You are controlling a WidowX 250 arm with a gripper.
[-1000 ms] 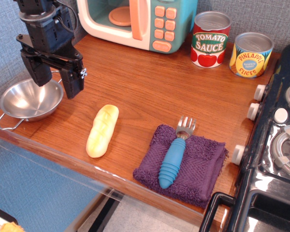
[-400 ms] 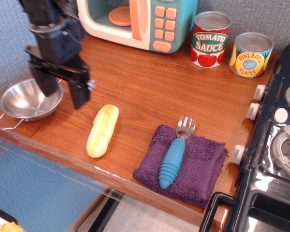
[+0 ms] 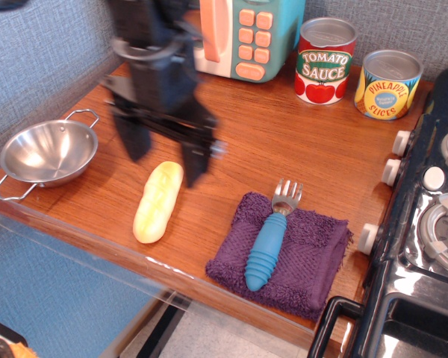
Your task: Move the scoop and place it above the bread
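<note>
Next, my gripper grabs the fork by its blue ribbed handle to move the fork above the bread (image 3: 158, 201).
The fork (image 3: 269, 236) has a blue ribbed handle and a silver pronged head. It lies on a purple cloth (image 3: 284, 253) near the table's front edge. The pale yellow bread (image 3: 158, 201) lies on the wood to the left of the cloth. My gripper (image 3: 164, 153) is open and empty, blurred by motion. It hangs above the far end of the bread, its two fingers (image 3: 195, 158) spread wide, well to the left of the fork.
A steel bowl (image 3: 48, 153) sits at the left edge. A toy microwave (image 3: 243, 33) stands at the back, with a tomato sauce can (image 3: 325, 61) and a pineapple can (image 3: 388, 83) to its right. A toy stove (image 3: 425, 224) borders the right side.
My gripper has moved right, from above the steel bowl to above the bread's far end, still open. The bowl now shows in full. Fork and bread have not moved.
</note>
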